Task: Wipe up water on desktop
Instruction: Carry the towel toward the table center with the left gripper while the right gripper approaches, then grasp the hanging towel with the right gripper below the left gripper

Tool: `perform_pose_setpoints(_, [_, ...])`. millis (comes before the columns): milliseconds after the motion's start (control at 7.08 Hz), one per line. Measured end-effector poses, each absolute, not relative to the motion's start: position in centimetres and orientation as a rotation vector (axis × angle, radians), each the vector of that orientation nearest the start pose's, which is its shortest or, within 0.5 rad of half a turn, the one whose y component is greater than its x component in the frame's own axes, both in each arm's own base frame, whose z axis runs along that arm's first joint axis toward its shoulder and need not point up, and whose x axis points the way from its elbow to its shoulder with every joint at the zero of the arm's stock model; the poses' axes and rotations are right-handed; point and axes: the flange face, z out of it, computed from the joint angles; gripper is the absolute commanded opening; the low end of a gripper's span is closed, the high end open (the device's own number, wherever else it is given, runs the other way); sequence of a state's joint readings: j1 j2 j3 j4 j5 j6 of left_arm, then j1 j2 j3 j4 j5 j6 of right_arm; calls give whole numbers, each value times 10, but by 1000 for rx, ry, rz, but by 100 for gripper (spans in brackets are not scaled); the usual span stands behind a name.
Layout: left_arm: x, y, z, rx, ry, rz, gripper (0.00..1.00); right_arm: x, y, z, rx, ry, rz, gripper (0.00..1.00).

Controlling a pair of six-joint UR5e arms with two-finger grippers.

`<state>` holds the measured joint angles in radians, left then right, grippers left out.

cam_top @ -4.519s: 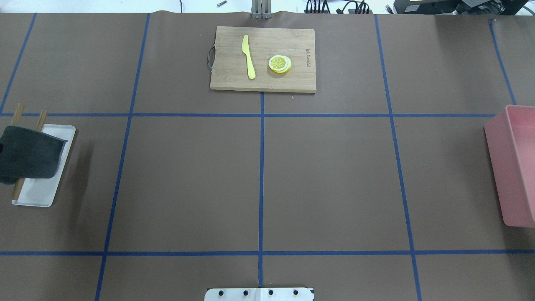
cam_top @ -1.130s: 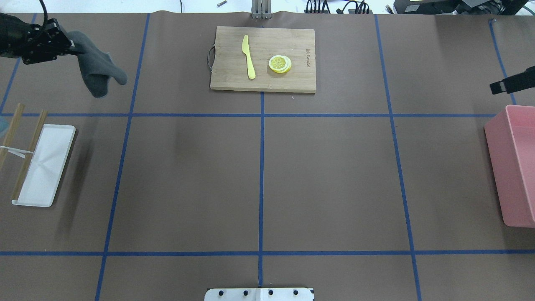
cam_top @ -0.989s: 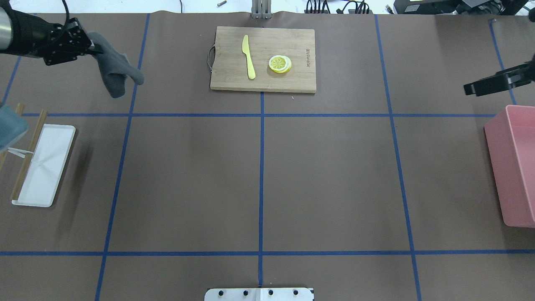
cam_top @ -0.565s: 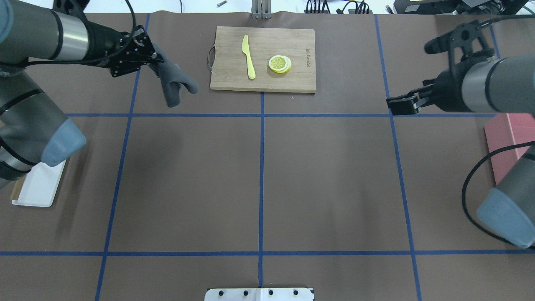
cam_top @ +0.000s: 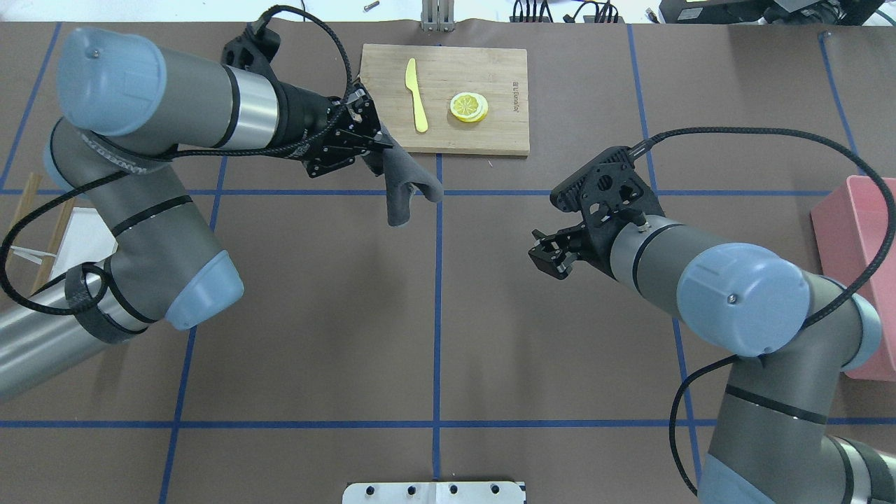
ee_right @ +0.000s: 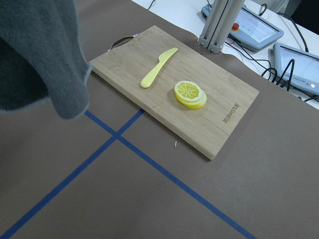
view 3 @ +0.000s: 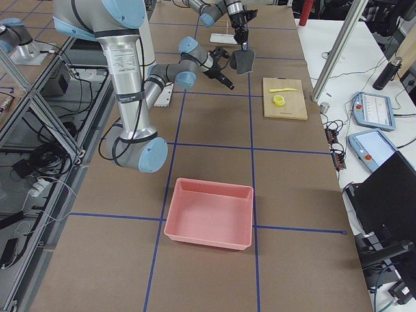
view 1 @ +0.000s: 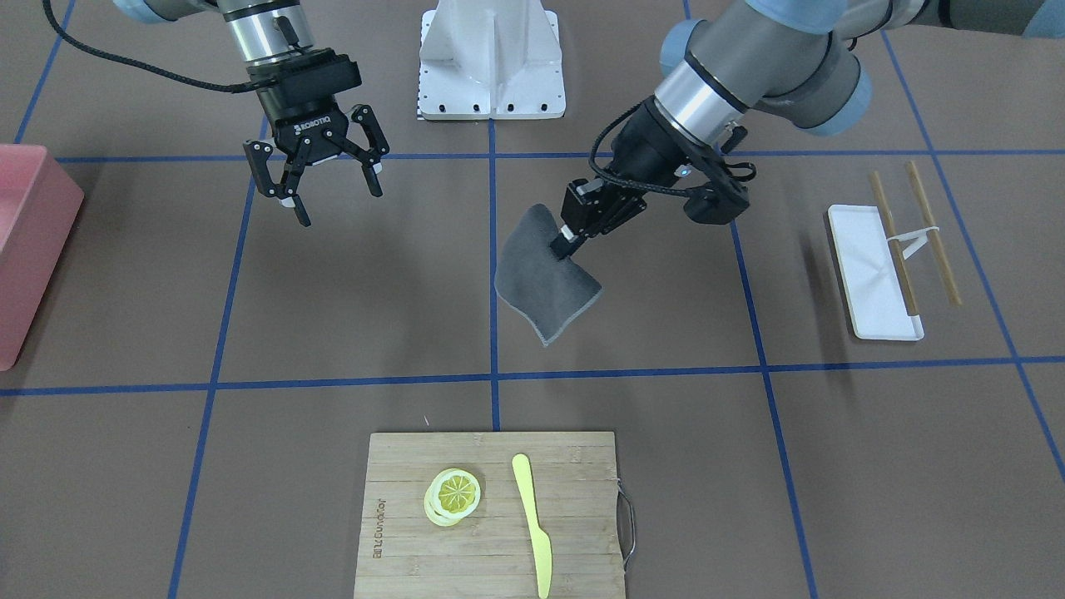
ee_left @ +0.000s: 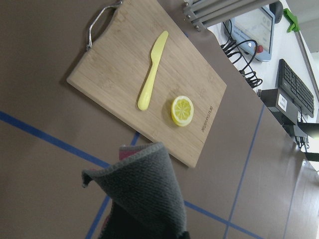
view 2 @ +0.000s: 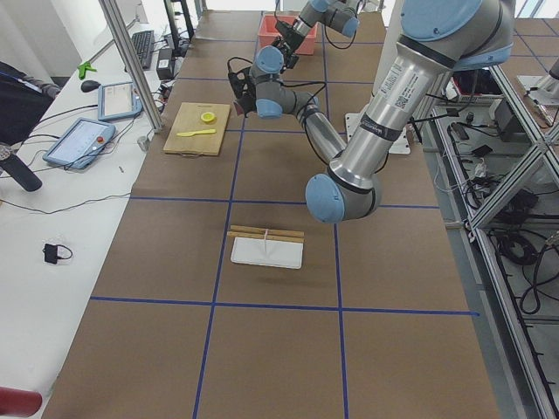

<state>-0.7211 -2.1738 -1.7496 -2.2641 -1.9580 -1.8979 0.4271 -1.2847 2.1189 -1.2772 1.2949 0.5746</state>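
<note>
The cloth's upper free corner (view 1: 538,213) sticks up beside the closed gripper, and the rest of the cloth hangs slack. My right gripper should grab the hanging part below the left gripper next.
The desktop (cam_top: 315,315) is a matte brown surface crossed by blue tape lines; no water shows on it in these views. My left gripper (cam_top: 371,143) is shut on a corner of a dark grey cloth (cam_top: 402,189), which hangs above the desktop just in front of the cutting board's near left corner. The gripper (view 1: 570,237) and cloth (view 1: 545,283) also show in the front view, and the cloth fills part of the left wrist view (ee_left: 144,194) and the right wrist view (ee_right: 35,59). My right gripper (view 1: 337,200) is open and empty, right of the centre line (cam_top: 546,255).
A bamboo cutting board (cam_top: 483,136) at the far middle carries a yellow knife (cam_top: 416,94) and lemon slices (cam_top: 469,106). A pink bin (cam_top: 864,280) stands at the right edge. A white tray (view 1: 874,274) with a wooden rack lies at the left.
The cloth left the rack over the white tray. My left gripper carried it from the far left toward the centre. My right arm came in from the right toward the middle.
</note>
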Motion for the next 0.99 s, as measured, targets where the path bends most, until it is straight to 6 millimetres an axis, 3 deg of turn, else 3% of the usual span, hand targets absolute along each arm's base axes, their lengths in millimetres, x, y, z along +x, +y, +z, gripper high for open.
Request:
perform_pose_setpoints(282, [422,-450,116,-70,1561,-532,0,-422,-355,230,960,-644,-360,92])
perform_pose_setpoints(565, [438,-425,91,-88,1603,-508,0,-430,-355,228,972,-628,-369,93])
perform_pose_setpoints(989, [452,-420,89,-74,1604,-525,0,-432,-350,223,978,-639,-376,93])
